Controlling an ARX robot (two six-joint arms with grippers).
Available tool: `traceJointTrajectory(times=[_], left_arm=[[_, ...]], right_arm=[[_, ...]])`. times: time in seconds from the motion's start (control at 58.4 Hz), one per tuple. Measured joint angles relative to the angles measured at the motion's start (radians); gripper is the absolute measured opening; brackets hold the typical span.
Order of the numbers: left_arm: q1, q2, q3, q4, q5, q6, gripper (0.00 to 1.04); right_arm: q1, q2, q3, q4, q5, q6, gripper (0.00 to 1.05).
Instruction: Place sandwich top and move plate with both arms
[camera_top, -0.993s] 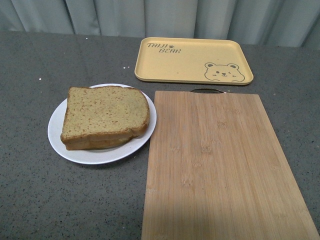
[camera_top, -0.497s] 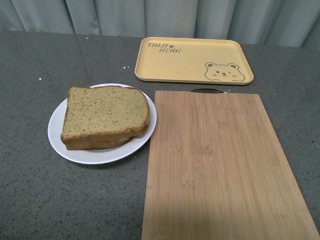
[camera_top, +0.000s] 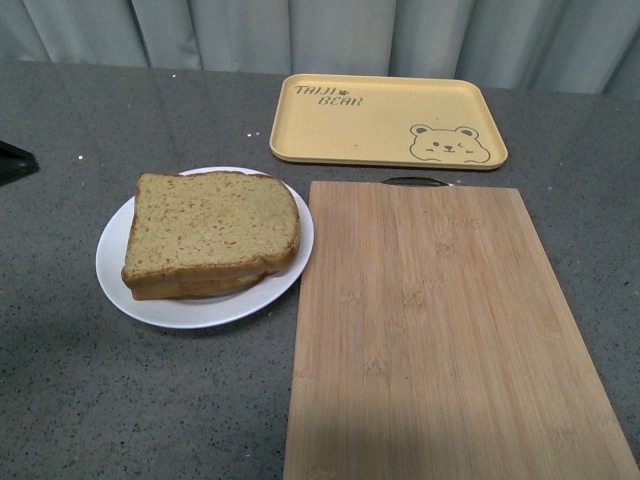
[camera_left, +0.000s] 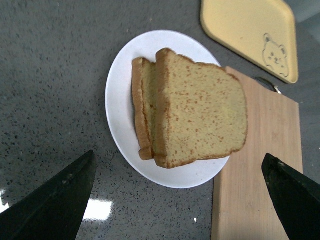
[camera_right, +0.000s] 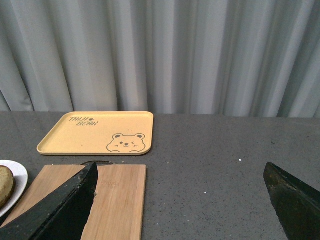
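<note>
Next, my left gripper pinches the white plate (camera_top: 118, 272) by its rim to move the sandwich onto the yellow tray (camera_top: 385, 120).
The sandwich top (camera_top: 212, 228) lies flat on a lower slice on the white plate (camera_top: 118, 272), left of centre on the grey table. From the left wrist the top slice (camera_left: 200, 115) covers most of the lower slice (camera_left: 142, 107), with the plate's rim (camera_left: 120, 90) showing around them. My left gripper (camera_left: 178, 154) hangs open off to the left of the plate, holding nothing. One of its black fingertips (camera_top: 14, 160) pokes in at the front view's left edge. My right gripper (camera_right: 180, 164) stands open and empty over the table, with the plate's edge (camera_right: 17, 172) off to its side.
A wooden cutting board (camera_top: 440, 330) lies right beside the plate, touching or nearly touching its rim. A yellow bear tray (camera_top: 385, 120) sits behind the board. Grey curtains (camera_right: 160, 50) close off the far edge of the table.
A black fingertip of my left gripper has come into the front view at the left edge. Plate, bread, board and tray have not moved.
</note>
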Motion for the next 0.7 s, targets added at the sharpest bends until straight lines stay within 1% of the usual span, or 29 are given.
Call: traceJointTrajectory(times=[0.103, 0.223, 0.291, 0.462, 0.548, 0.702], left_arm=[[0.003, 0.151, 0.081, -0.005, -0.005, -0.029, 0.98], [0.021, 0.286, 0.155, 0.0, 0.031, -0.074, 0.98], [0.032, 0.349, 0.192, -0.025, 0.051, -0.09, 0.98], [0.067, 0.444, 0.245, -0.031, 0.078, -0.185, 0.98], [0.077, 0.47, 0.263, -0.057, 0.082, -0.201, 0.98], [0.086, 0.512, 0.276, -0.048, 0.095, -0.226, 0.98]], right_arm=[[0.0, 0.0, 0.0, 0.0, 0.0, 0.0, 0.95], [0.0, 0.0, 0.0, 0.0, 0.0, 0.0, 0.95], [0.0, 0.0, 0.0, 0.0, 0.0, 0.0, 0.95], [0.0, 0.0, 0.0, 0.0, 0.0, 0.0, 0.95], [0.0, 0.0, 0.0, 0.0, 0.0, 0.0, 0.95], [0.0, 0.0, 0.0, 0.0, 0.0, 0.0, 0.95]])
